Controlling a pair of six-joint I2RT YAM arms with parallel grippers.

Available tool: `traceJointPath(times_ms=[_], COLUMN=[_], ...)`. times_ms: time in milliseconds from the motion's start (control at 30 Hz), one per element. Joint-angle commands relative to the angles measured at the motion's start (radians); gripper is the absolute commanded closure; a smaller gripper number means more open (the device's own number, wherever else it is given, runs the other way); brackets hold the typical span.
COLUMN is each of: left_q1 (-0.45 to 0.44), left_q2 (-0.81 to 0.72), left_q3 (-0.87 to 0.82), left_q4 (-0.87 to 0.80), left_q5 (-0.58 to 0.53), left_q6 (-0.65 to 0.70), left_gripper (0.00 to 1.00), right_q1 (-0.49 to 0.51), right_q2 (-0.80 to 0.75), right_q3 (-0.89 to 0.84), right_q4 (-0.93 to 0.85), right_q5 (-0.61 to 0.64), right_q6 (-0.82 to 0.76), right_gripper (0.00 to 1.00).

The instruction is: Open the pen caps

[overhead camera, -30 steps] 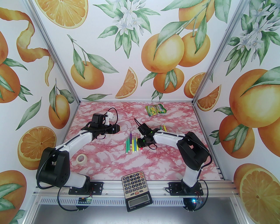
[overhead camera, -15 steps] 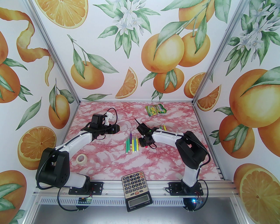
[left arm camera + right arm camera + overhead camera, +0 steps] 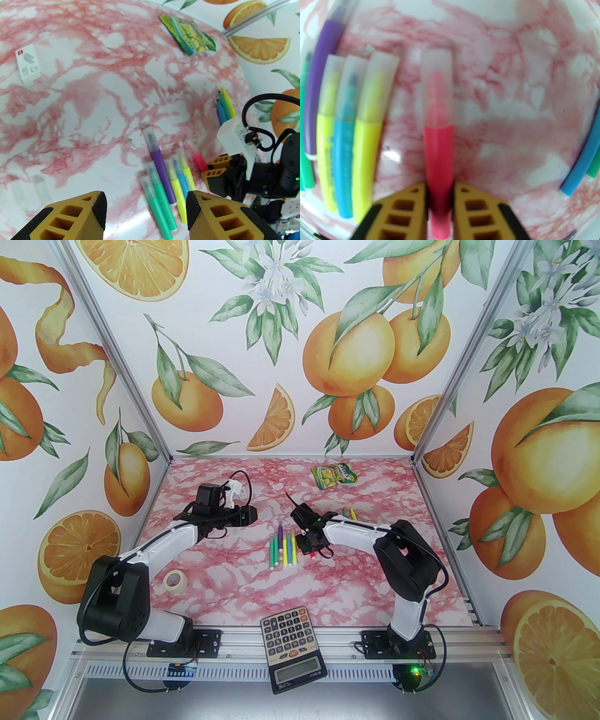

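Note:
My left gripper is to grab the pink pen's clear cap so the pen can be opened, and it leaves the pen's body to my right gripper.
Several capped pens (image 3: 282,550) lie side by side mid-table: green, purple, yellow, blue, each with a clear cap (image 3: 380,86). Just right of that row lies a pink pen (image 3: 438,150), and my right gripper (image 3: 440,194) is shut on its barrel. Its clear cap (image 3: 437,86) points away from the fingers and is still on. From above, the right gripper (image 3: 309,553) sits low over the table. My left gripper (image 3: 145,206) hangs open above the table, left of the pens, with nothing between its fingers (image 3: 99,206).
Three uncapped pens (image 3: 225,107) lie behind the right arm. A calculator (image 3: 291,643) rests on the front rail, a tape roll (image 3: 176,581) at front left, a snack packet (image 3: 333,476) at the back. Blurred clear caps (image 3: 38,186) lie loose near the left gripper.
My right gripper has moved the pink pen a little to the right, away from the row. The left arm has hardly moved.

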Motion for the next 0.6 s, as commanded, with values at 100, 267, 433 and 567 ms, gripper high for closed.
traceJointPath(times_ms=[100,267,433,567], left_q1=[-0.031,-0.051,-0.066,-0.085], left_q2=[0.028,0.046,0.062,0.082], left_q3=[0.004,0.013,0.018,0.025], left_q4=[0.074,0.124,0.172,0.234], left_q5=[0.074,0.137,0.179,0.221], left_q6=[-0.023,-0.052,-0.083,-0.131], left_gripper=[0.41,0.41,0.41,0.41], right_q1=[0.001,0.001,0.002,0.003], right_q2=[-0.11,-0.179,-0.222,-0.264], right_q3=[-0.047,-0.071,-0.089,-0.111], right_q4=[0.094,0.156,0.208,0.282], right_q5=[-0.08,-0.129,-0.178,-0.249], right_q6=[-0.017,-0.024,-0.031,-0.04], right_gripper=[0.81,0.82,0.82,0.82])
